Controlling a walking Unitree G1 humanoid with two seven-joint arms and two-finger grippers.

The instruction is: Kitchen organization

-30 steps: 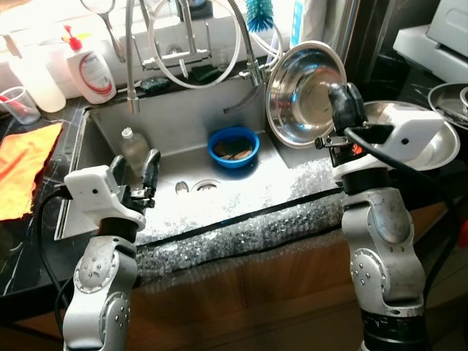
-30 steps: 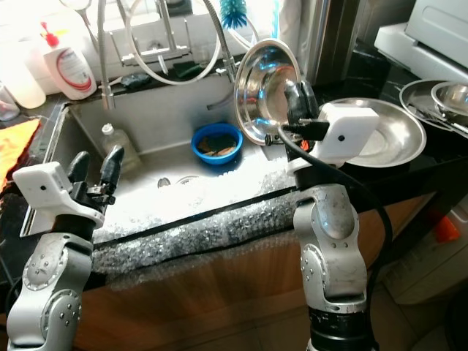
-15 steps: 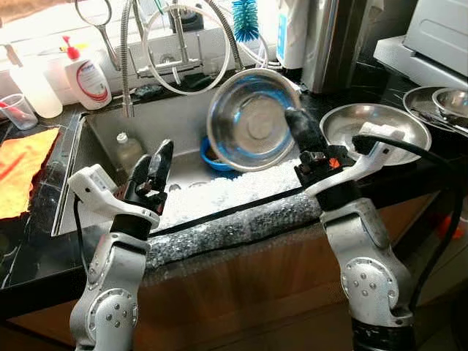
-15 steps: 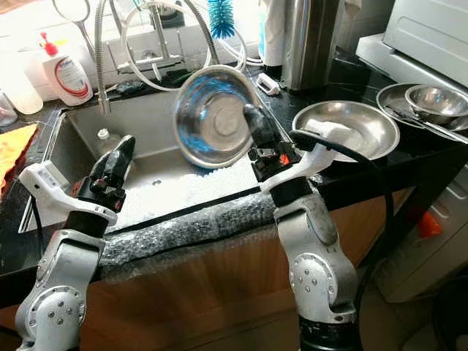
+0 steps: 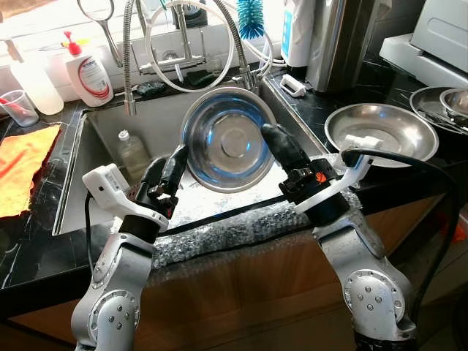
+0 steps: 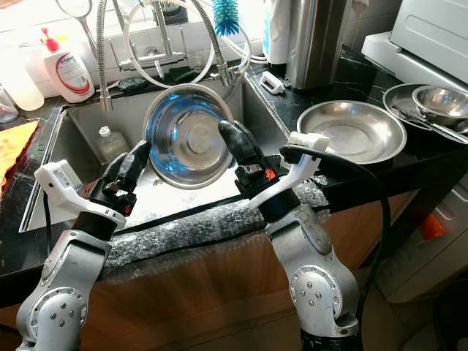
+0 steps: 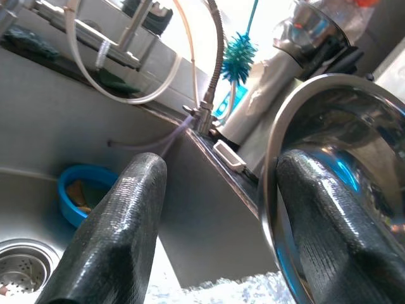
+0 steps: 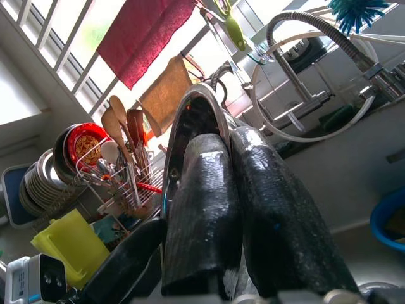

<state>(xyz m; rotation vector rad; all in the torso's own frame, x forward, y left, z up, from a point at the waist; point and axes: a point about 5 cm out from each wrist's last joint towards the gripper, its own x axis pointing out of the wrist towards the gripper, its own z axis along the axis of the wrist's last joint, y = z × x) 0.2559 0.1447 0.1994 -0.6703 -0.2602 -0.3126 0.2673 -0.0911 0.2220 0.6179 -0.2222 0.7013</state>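
Note:
My left gripper grabs the bowl by its rim (image 5: 184,130) next, to set the round steel bowl (image 5: 228,139) into the sink.
A round steel bowl (image 5: 228,139) is held upright on its edge above the sink (image 5: 95,146). My right gripper (image 5: 273,140) is shut on the bowl's right rim; in the right wrist view the rim (image 8: 190,120) sits between its fingers (image 8: 202,215). My left gripper (image 5: 164,165) is open at the bowl's left edge. In the left wrist view the bowl's rim (image 7: 271,190) stands between the two spread fingers (image 7: 117,234), one finger against the bowl's inside.
A blue bowl (image 7: 85,196) and a plastic bottle (image 5: 133,150) are in the sink. A wide steel pan (image 5: 380,131) lies on the right counter. An orange cloth (image 5: 22,164) and soap bottle (image 5: 86,69) are at left. Bubble wrap (image 5: 241,227) covers the front edge.
My right gripper has carried the bowl from the right counter leftward and down over the sink. My left gripper has moved to the bowl's left rim. The camera has shifted too.

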